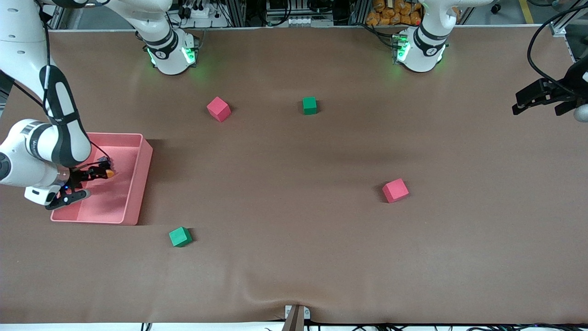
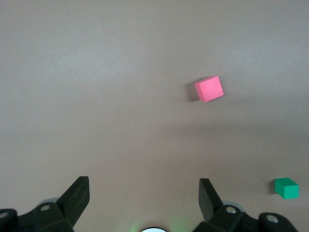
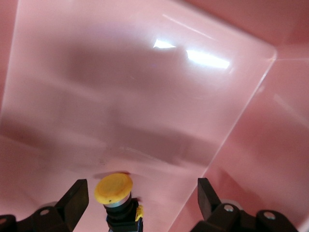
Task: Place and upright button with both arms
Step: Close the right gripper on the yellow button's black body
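Observation:
The right gripper will next grab the button (image 3: 115, 191) by the black body below its cap (image 3: 123, 216), and this is to place it upright on the tabletop.
The button (image 1: 109, 173) has a round yellow cap on a short black body and lies on its side in the pink tray (image 1: 144, 161). My right gripper (image 1: 102, 169) is down inside the tray, open, its fingers on either side of the button. In the right wrist view the button (image 3: 115, 191) sits close to one finger, with a wide gap to the other, between the tips of the right gripper (image 3: 142, 188); the tray wall (image 3: 270, 145) rises beside it. My left gripper (image 1: 521, 105) waits open in the air at the left arm's end of the table; the left wrist view shows that gripper (image 2: 143, 186) with nothing between its fingers.
Two pink cubes (image 1: 218, 109) (image 1: 395, 190) and two green cubes (image 1: 309, 105) (image 1: 180, 236) are scattered on the brown table. The left wrist view catches a pink cube (image 2: 209, 89) and a green cube (image 2: 287, 188).

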Tool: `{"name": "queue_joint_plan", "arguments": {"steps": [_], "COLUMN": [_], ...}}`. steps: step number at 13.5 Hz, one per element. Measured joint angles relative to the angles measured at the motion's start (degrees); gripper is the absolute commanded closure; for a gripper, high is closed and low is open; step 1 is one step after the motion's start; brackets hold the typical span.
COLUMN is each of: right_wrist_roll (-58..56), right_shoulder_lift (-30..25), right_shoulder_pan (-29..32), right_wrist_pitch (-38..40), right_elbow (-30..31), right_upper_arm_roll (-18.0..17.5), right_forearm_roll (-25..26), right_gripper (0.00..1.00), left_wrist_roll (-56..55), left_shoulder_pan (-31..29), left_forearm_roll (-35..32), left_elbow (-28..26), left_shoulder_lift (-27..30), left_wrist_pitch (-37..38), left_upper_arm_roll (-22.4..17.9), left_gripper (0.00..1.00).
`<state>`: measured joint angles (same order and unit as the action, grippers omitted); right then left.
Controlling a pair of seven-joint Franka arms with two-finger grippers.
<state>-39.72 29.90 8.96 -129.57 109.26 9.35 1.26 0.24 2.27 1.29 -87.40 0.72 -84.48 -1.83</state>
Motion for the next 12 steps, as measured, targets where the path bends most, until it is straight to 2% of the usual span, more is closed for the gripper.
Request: {"name": "queue_joint_plan", "arguments": {"steps": [5, 12], "right_wrist_roll": [-1.0, -1.4], "right_shoulder_lift": [0.0, 0.0], "right_shoulder_pan": [0.2, 1.2], "right_wrist_pitch": [-3.9, -4.0], "right_elbow": [4.3, 6.5], "right_upper_arm_roll": [0.0, 0.4], "right_forearm_roll": [0.0, 0.0], "right_gripper": [0.0, 0.0], "left_wrist_roll": [0.0, 0.0], "left_shoulder_pan": [0.0, 0.0], "left_forearm_roll": [0.0, 0.0], "left_elbow": [0.0, 0.0], "left_shoulder_lift": [0.0, 0.0], "left_wrist_pitch": [0.0, 0.0], "left_upper_arm_roll": [0.0, 0.0], "left_gripper": [0.0, 0.0]}}
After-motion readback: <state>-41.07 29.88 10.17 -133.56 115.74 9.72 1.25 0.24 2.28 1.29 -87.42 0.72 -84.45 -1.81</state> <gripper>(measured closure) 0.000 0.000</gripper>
